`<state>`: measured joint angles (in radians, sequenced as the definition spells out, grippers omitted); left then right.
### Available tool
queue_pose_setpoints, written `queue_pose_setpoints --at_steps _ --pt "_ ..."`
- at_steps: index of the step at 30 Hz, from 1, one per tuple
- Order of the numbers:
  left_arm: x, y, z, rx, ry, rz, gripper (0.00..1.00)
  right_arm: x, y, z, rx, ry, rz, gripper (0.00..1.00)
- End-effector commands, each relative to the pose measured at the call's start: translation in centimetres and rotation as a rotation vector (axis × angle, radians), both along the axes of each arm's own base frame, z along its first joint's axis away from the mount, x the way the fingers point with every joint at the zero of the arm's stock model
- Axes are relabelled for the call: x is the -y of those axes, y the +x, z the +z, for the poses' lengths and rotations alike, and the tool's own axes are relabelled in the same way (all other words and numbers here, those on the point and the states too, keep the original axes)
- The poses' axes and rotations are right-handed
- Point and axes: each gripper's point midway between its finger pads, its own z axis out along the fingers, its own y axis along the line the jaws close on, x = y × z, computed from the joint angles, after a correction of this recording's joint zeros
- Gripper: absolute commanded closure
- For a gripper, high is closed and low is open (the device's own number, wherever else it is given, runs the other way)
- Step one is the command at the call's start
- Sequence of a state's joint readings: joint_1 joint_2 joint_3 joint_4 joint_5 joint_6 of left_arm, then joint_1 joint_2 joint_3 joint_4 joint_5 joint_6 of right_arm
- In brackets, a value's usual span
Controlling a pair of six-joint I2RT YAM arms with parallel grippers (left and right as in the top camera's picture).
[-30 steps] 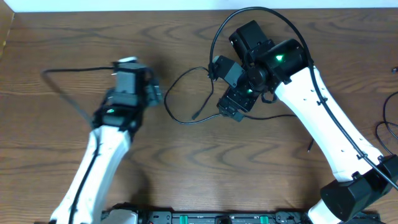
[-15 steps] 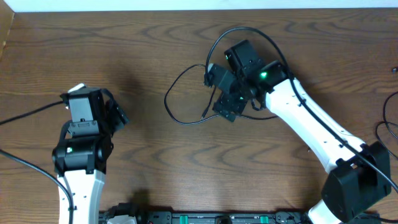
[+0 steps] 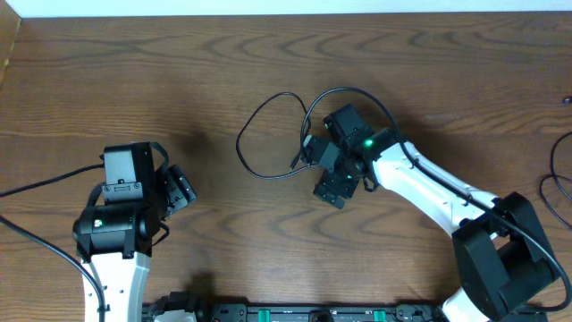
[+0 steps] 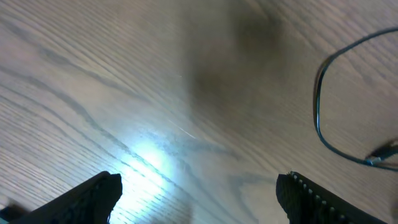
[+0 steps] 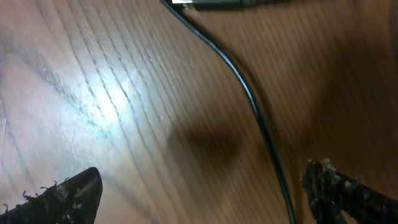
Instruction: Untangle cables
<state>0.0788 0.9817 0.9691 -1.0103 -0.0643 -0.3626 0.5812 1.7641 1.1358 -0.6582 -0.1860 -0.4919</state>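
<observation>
The right gripper isn't ready to close on the cable yet and needs to move lower first: the cable lies on the wood below the gripper's fingers, so they would likely miss it if they closed now.
One thin black cable (image 3: 243, 152) lies looped on the wooden table at centre, with a small plug end (image 3: 294, 165) beside my right gripper (image 3: 323, 172). That gripper hangs open just right of the loop. In the right wrist view the cable (image 5: 249, 93) runs down across the wood between the fingers, close to the right fingertip (image 5: 339, 193), untouched by the gripper (image 5: 202, 199). My left gripper (image 3: 177, 190) is raised on the left, well away from the loop, and open (image 4: 199, 199) over bare wood. Its camera catches the cable's curve (image 4: 317, 112) at far right.
More thin black cords (image 3: 552, 183) lie at the table's right edge. The left arm's thick lead (image 3: 36, 183) trails off to the left. A black equipment rail (image 3: 295, 313) runs along the front edge. A wall bounds the far side of the table.
The left arm has pulled back from the upper middle to the lower left. The right gripper has dropped nearer the front, ending beside the cable's plug end. Both stayed open.
</observation>
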Motion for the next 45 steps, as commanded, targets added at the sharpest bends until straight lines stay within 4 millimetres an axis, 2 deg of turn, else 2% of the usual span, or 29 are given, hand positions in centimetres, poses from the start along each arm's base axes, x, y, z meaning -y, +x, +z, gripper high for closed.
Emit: queue_pose_setpoints --at_steps 1,10,15,20,32,34,35,37,38,41,45 --pt "0.9 0.1 0.4 0.014 -0.053 -0.021 0.15 -0.5 -0.2 -0.1 0.02 0.018 0.023 0.01" --pt "1.8 0.2 0.3 0.017 -0.098 -0.043 0.15 -0.7 0.0 -1.4 0.057 0.043 0.024 0.01" --pt "1.8 -0.1 0.2 0.004 -0.096 -0.049 0.15 -0.9 0.3 -2.2 0.092 0.066 0.024 0.09" --pt "1.8 -0.2 0.1 -0.004 -0.094 -0.053 0.15 -1.0 0.6 -2.7 0.129 0.09 0.021 0.11" --pt "1.8 -0.3 0.1 -0.009 -0.095 -0.052 0.15 -0.8 1.1 -4.8 0.21 0.148 -0.006 0.26" --pt "1.8 -0.4 0.1 -0.01 -0.095 -0.052 0.15 -0.7 1.2 -5.0 0.201 0.152 -0.028 0.36" --pt "1.8 -0.4 0.1 -0.01 -0.095 -0.052 0.15 -0.7 1.4 -5.1 0.201 0.159 -0.043 0.46" --pt "1.8 -0.4 0.1 -0.01 -0.095 -0.052 0.15 -1.0 2.0 -4.7 0.213 0.181 -0.074 0.9" --pt "1.8 -0.4 0.1 -0.01 -0.096 -0.052 0.15 -1.1 2.4 -4.5 0.224 0.194 -0.102 0.99" --pt "1.8 -0.4 0.1 -0.01 -0.096 -0.052 0.15 -1.0 4.2 -3.2 0.27 0.224 -0.217 0.99" --pt "1.8 -0.6 -0.1 -0.023 -0.097 -0.051 0.15 0.2 6.9 0.0 0.359 0.254 -0.391 0.99"
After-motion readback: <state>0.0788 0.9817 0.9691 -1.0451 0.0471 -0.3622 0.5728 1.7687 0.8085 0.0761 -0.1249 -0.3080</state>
